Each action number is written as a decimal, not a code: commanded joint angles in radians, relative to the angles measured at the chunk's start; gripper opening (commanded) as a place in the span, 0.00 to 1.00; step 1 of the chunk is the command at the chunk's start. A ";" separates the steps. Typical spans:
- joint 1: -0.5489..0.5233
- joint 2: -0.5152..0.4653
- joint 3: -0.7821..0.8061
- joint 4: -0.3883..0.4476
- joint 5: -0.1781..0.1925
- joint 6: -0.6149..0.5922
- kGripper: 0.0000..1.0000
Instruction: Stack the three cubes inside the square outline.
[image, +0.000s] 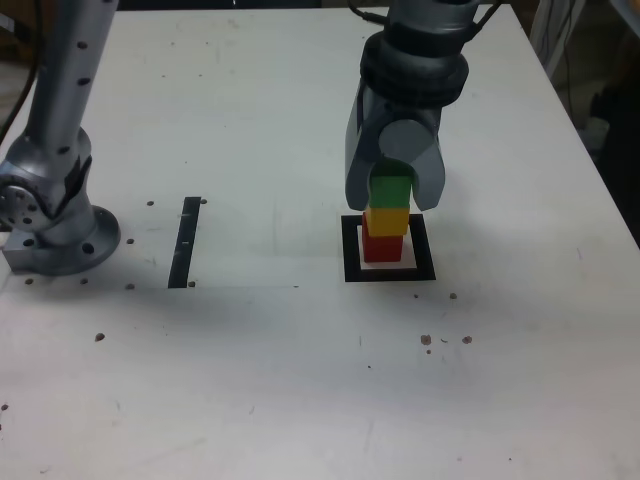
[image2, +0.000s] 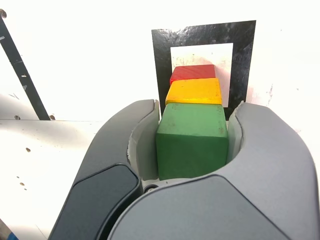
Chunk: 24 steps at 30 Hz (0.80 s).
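Observation:
I need to let go of the green cube with my gripper, because the green cube's lower edge (image: 389, 207) sits on the yellow cube (image: 386, 219) in the exterior view.
Inside the square outline (image: 349, 250) (image2: 161, 55) the red cube (image: 382, 246) (image2: 192, 72) sits on the white centre. The yellow cube (image: 386, 219) (image2: 194, 92) rests on top of it. Topmost is the green cube (image: 391, 189) (image2: 192, 137), in contact with the yellow one as far as the exterior view shows. My gripper (image: 394, 192) (image2: 193, 142) comes down from above and is shut on the green cube, one grey finger against each side. The wrist view shows the three stacked in a line, green nearest the camera.
A straight black tape strip (image: 185, 241) (image2: 20, 70) lies on the white table, toward the exterior view's left. The arm's silver base (image: 55, 215) stands at the far left edge. Small dark specks dot the tabletop (image: 300, 380).

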 joint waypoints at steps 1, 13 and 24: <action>0.000 0.002 0.002 0.005 0.003 0.002 0.48; 0.001 -0.036 0.010 0.009 0.022 0.001 0.99; -0.037 -0.167 -0.038 0.104 0.042 -0.004 0.99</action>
